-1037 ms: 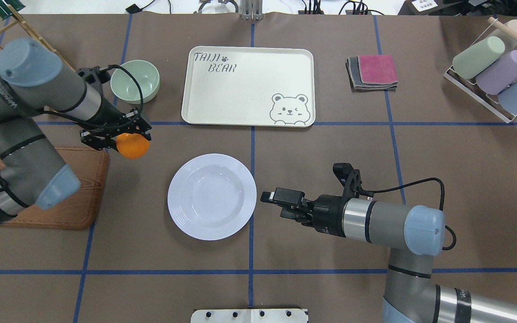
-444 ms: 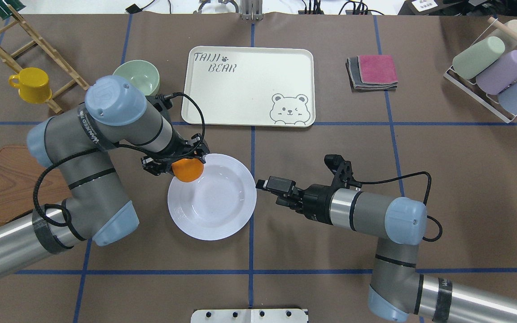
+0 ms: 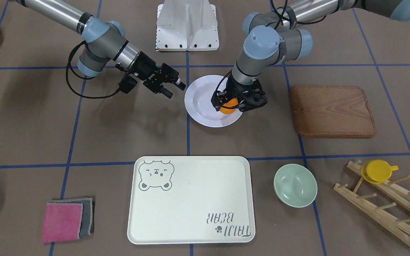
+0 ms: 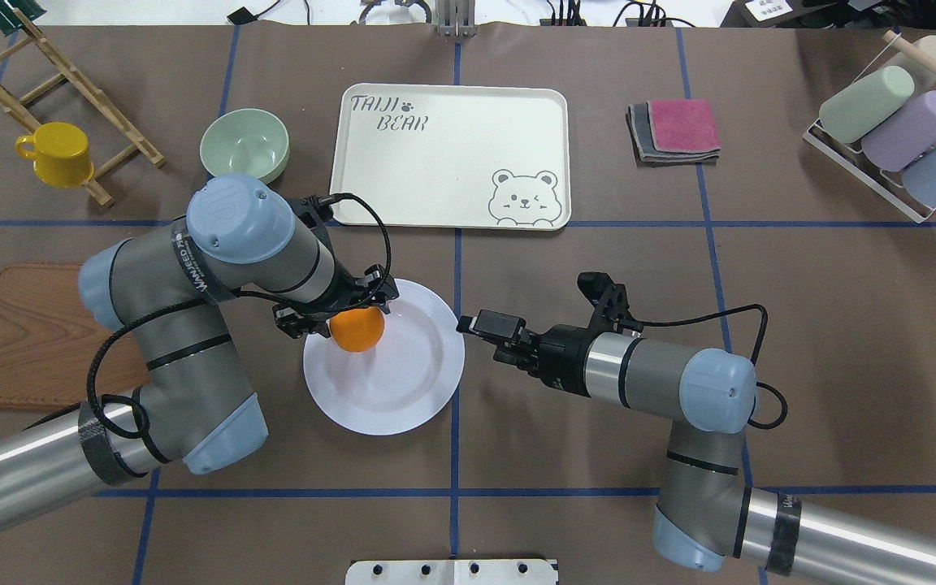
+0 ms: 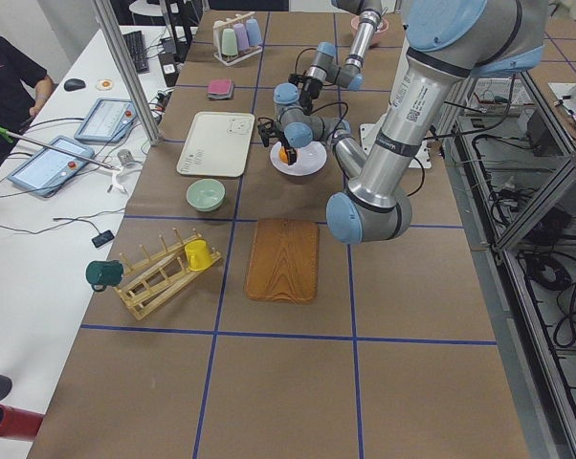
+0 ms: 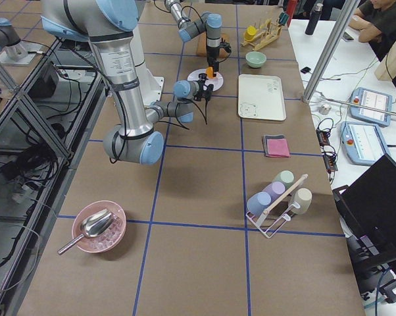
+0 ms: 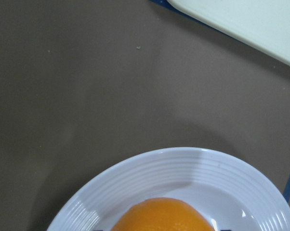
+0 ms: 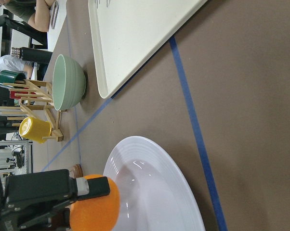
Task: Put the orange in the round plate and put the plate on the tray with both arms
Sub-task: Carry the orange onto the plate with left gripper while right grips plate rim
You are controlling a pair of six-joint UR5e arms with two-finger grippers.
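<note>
Next, my right gripper takes hold of the plate by its rim (image 3: 187,93) and carries the plate with the orange onto the tray (image 3: 190,200).
My left gripper (image 4: 352,319) is shut on the orange (image 4: 357,329) and holds it over the left part of the white round plate (image 4: 403,382). From the front, the orange (image 3: 228,107) hangs inside the plate's (image 3: 201,103) rim, below the left gripper (image 3: 238,104). The left wrist view looks down on the orange (image 7: 164,214) and the plate's ridged rim (image 7: 183,163). My right gripper (image 4: 472,325) is open just beside the plate's right rim, with nothing between its fingers (image 3: 180,84). The cream tray (image 4: 452,154) lies beyond the plate with nothing on it.
A pale green bowl (image 4: 244,146) stands left of the tray. A brown wooden board (image 4: 21,333) lies at the left under my left arm. A yellow cup (image 4: 58,154) hangs on a wooden rack at far left. Folded cloths (image 4: 675,130) and a cup rack (image 4: 899,130) are far right.
My left arm has swung right with the orange, from beside the wooden board to over the plate. The right gripper has crept slightly closer to the plate's rim.
</note>
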